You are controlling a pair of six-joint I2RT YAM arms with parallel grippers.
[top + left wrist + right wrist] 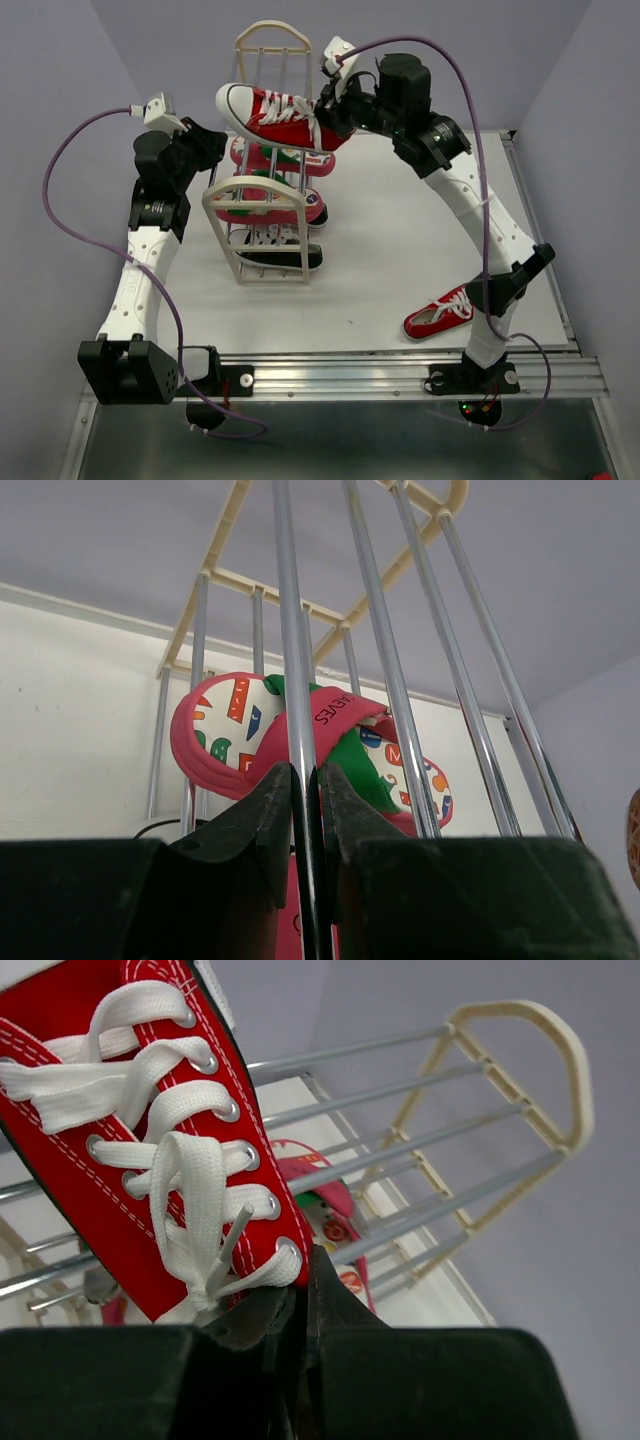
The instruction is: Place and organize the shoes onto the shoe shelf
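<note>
The red sneaker is hanging above the top tier of the shoe shelf and would fall if I opened now. My right gripper needs to hold it and move about 6 cm to the left and about 2 cm down first, then let go.
The shoe shelf (262, 212) stands at the table's middle left, its cream end frames joined by silver rods (296, 680). My right gripper (335, 112) is shut on a red sneaker (278, 116) at its collar and holds it over the top tier; the laces show in the right wrist view (170, 1150). My left gripper (213, 143) is shut on a shelf rod, its fingers (262, 805) pinching the rod. Pink flip-flops (280, 200) with green straps lie on a middle tier, also in the left wrist view (320, 742). Black sneakers (278, 250) sit on the bottom tier. A second red sneaker (440, 315) lies on the table.
The white table (400, 240) has a metal rail (400, 372) along its near edge. Purple walls close the back and sides. The loose red sneaker lies beside the right arm's lower link (500, 290).
</note>
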